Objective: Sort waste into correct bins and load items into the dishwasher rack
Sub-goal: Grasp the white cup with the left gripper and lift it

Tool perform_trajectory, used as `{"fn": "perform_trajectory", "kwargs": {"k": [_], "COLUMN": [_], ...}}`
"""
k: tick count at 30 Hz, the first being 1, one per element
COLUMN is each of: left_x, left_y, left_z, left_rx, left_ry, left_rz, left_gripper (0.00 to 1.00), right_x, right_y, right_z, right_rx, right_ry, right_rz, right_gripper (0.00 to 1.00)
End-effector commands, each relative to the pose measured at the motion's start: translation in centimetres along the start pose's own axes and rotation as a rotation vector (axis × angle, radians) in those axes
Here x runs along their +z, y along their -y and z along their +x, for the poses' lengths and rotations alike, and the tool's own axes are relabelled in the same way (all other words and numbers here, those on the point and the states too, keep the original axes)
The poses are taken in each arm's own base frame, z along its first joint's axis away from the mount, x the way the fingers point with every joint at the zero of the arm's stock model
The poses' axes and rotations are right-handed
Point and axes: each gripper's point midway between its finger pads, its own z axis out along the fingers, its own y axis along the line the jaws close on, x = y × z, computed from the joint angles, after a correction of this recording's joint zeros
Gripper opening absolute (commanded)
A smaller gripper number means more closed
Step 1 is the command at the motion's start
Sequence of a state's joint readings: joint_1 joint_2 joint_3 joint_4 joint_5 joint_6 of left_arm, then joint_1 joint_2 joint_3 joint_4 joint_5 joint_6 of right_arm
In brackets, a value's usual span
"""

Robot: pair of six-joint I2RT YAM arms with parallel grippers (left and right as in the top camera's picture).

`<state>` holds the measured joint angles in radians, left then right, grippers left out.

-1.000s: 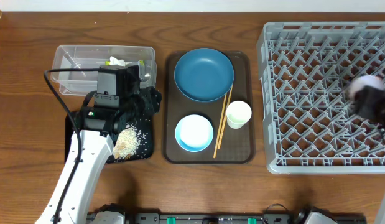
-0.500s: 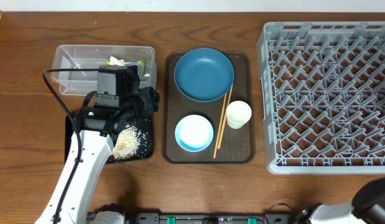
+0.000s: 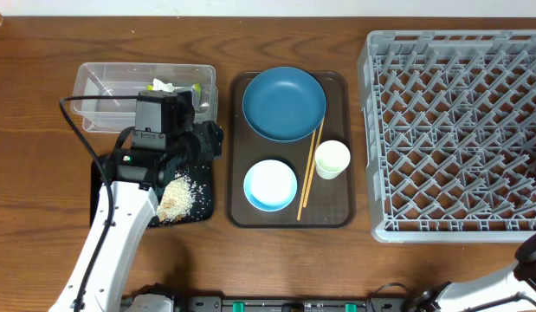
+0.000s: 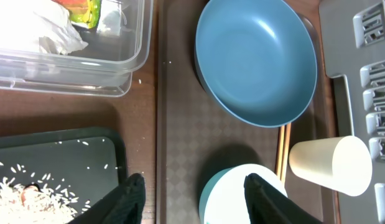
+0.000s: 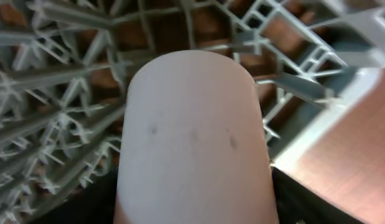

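Observation:
The white cup should be picked up next with my left gripper, by its rim [image 3: 331,156]. The cup's base then stays free for my right gripper to put it in the rack.
My left gripper [image 4: 195,190] is open and empty, high above the table near the left edge of the brown tray, between the black tray [image 4: 55,155] with rice [image 4: 18,199] and the light-blue bowl [image 4: 232,199]. The dark-blue plate [image 3: 283,104], bowl [image 3: 270,185], a white cup [image 3: 332,159] and chopsticks [image 3: 309,169] lie on the brown tray. The clear tub [image 3: 103,82] holds tissue [image 4: 55,31] and the yellow-green wrapper [image 4: 86,9]. My right gripper [image 5: 195,208] is shut on a second white cup [image 5: 192,124], held over the grey rack [image 5: 55,74] near its rim.
The brown serving tray [image 3: 337,208] sits between the bins and the rack [image 3: 449,130]. The left arm lies across the black tray [image 3: 203,186]. The right arm shows only at the overhead view's right edge. Bare wood table lies beside the rack's rim in the right wrist view.
The right arm, over the rack's right side with the cup one second ago, has swung off toward the frame's right edge. The left arm has not moved.

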<state>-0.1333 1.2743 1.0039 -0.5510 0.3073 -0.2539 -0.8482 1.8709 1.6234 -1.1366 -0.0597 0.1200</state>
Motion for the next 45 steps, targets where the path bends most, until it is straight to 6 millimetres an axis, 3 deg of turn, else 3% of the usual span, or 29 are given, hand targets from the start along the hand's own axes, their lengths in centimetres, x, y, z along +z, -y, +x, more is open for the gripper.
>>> {"fn": "perform_trajectory", "kwargs": {"k": [1, 6, 12, 18, 22, 26, 30, 34, 40, 43, 45], "left_x": [-0.3, -0.3, -0.1, 1.4, 3.7, 6.7, 9.7, 12.1, 14.6, 15.1, 15.1], "left_y": [-0.2, 0.1, 2.1, 7.0, 10.8, 13.5, 15.3, 16.2, 15.7, 15.3, 15.2], "left_z": [-0.3, -0.3, 0.0, 0.1, 1.1, 3.1, 5.7, 8.0, 11.1, 11.8, 11.9], "left_rx": [0.014, 0.014, 0.051, 0.168, 0.251, 0.311, 0.357, 0.387, 0.375, 0.375, 0.374], "left_ry": [0.012, 0.009, 0.003, 0.028, 0.02, -0.023, -0.078, -0.128, -0.218, -0.241, -0.247], "left_rz": [-0.011, 0.002, 0.071, 0.173, 0.247, 0.294, 0.321, 0.331, 0.305, 0.294, 0.29], "left_gripper": [0.55, 0.59, 0.59, 0.59, 0.6, 0.6, 0.6, 0.6, 0.59, 0.49, 0.33], "right_x": [-0.8, -2.1, -6.9, -11.7, -14.1, -15.0, -14.9, -14.9, -14.8, -14.7, -14.7], "right_y": [-1.2, -2.3, -4.9, -8.5, -12.1, -15.4, -17.2, -18.0, -17.9, -17.8, -17.8], "right_z": [-0.8, -0.6, -0.6, 1.1, 3.1, 5.2, 6.5, 7.1, 7.5, 7.6, 7.7], "right_rx": [0.007, 0.005, -0.023, -0.137, -0.26, -0.385, -0.447, -0.476, -0.478, -0.482, -0.489], "right_ry": [0.026, 0.032, 0.094, 0.184, 0.226, 0.229, 0.216, 0.211, 0.195, 0.191, 0.188], "right_rz": [-0.071, -0.133, -0.261, -0.336, -0.374, -0.406, -0.399, -0.408, -0.404, -0.4, -0.398], "right_gripper": [0.99, 0.99, 0.99, 0.99, 0.99, 0.99, 0.99, 0.99, 0.99, 0.99, 0.99]}}
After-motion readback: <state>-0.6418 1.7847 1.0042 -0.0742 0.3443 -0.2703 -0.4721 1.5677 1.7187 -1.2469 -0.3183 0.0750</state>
